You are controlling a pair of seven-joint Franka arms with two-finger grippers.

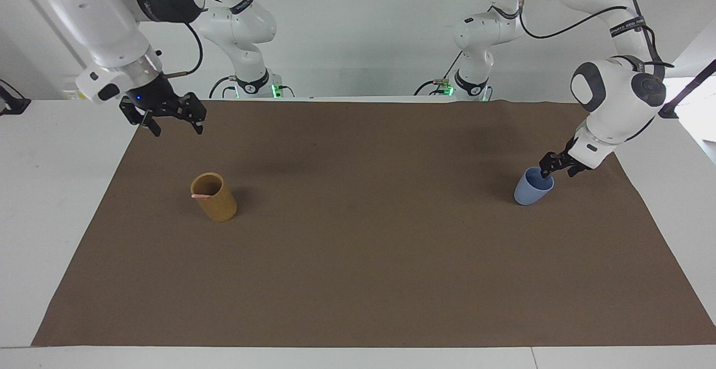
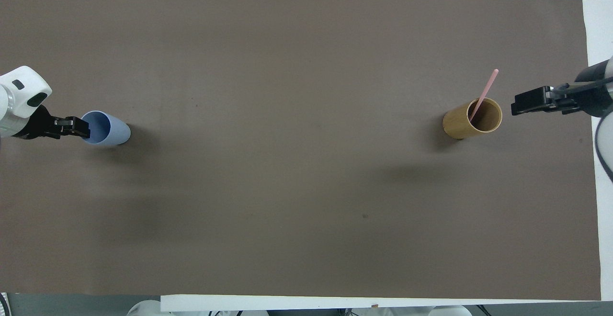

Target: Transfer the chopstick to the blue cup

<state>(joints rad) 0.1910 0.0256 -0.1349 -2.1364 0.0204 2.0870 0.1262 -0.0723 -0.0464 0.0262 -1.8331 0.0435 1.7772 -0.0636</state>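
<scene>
The right gripper grabs the chopstick by its upper end [image 2: 493, 76] next, since the tan holder [image 2: 471, 119] surrounds its lower part.
The blue cup [image 1: 531, 190] stands on the brown mat toward the left arm's end; it also shows in the overhead view [image 2: 109, 129]. My left gripper [image 1: 557, 172] [image 2: 76, 127] is low at the cup's rim, open, with one finger inside the rim and one outside. A pale pink chopstick [image 2: 483, 94] leans in a tan cylindrical holder [image 2: 471, 119] toward the right arm's end; only its tip [image 1: 200, 195] shows in the facing view. My right gripper [image 1: 174, 125] [image 2: 522, 106] is open and empty, raised over the mat beside the holder [image 1: 215, 198].
A brown mat [image 1: 358, 279] covers most of the white table [image 1: 61, 190]. Both cups stand apart at opposite ends of it, with bare mat between them.
</scene>
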